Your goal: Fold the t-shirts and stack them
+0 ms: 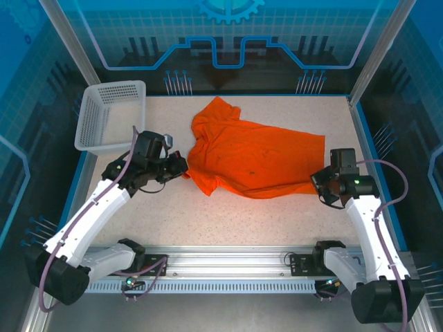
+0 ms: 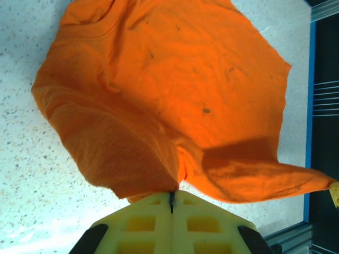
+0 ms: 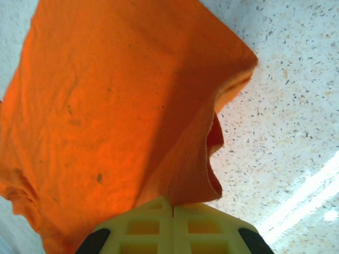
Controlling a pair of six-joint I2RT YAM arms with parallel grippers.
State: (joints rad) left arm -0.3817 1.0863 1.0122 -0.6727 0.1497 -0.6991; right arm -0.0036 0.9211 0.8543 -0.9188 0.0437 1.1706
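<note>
I should bring the t-shirt's hem corner about 6 cm back toward my base, toward the metal bar, and about 2 cm down before my right gripper lets go of it. The corner would drop short if I opened now, because empty table is between the corner and the bar.
A bright orange t-shirt [image 1: 252,155] lies spread and rumpled across the middle of the speckled table. My left gripper [image 1: 181,166] is shut on its left edge near a sleeve; in the left wrist view the yellow fingers [image 2: 151,211] pinch a bunched fold of the t-shirt [image 2: 175,90]. My right gripper [image 1: 320,181] is shut on the right hem corner; in the right wrist view the yellow fingers [image 3: 198,214] clamp a doubled fold of the t-shirt [image 3: 106,106], which rises off the table there.
A white perforated basket [image 1: 111,114] stands at the back left corner of the table [image 1: 277,214]. Blue raised edges border the table left and right, and a metal rail [image 1: 228,266] runs along the near side.
</note>
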